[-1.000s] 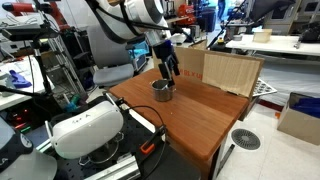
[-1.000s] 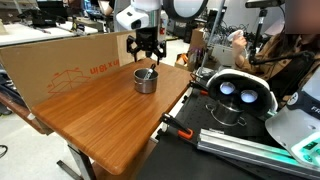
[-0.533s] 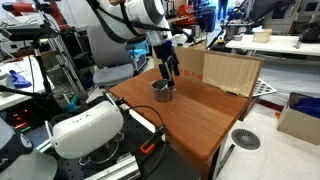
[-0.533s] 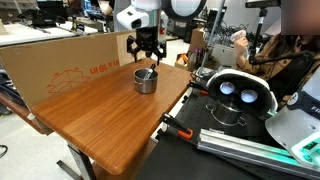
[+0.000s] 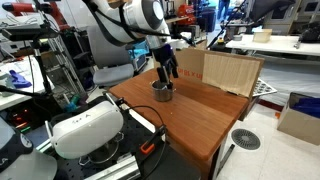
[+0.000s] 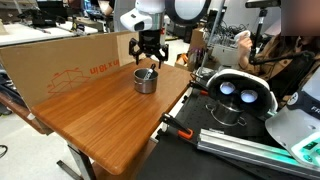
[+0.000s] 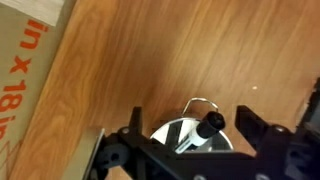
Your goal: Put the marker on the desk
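The black cap above the pot's rim is at the depth that both my fingers reach down to, so my gripper will close on the marker now.
The marker [image 7: 198, 131] is white with a black cap. It stands tilted inside the small round metal pot [image 7: 176, 134], its cap leaning over the rim. The pot sits on the reddish-brown desk [image 7: 180, 50] and shows in both exterior views [image 5: 162, 91] [image 6: 146, 80]. My gripper [image 7: 192, 128] is open and hangs straight above the pot, with a finger on each side of the marker and not touching it. In both exterior views the gripper [image 5: 167, 73] [image 6: 146, 62] is just above the pot's rim.
A cardboard panel [image 6: 60, 60] stands along one edge of the desk, and part of the panel is lighter. A white headset-like device [image 6: 238, 95] and cables lie off the desk's near side. White tables [image 5: 270, 45] stand further back.
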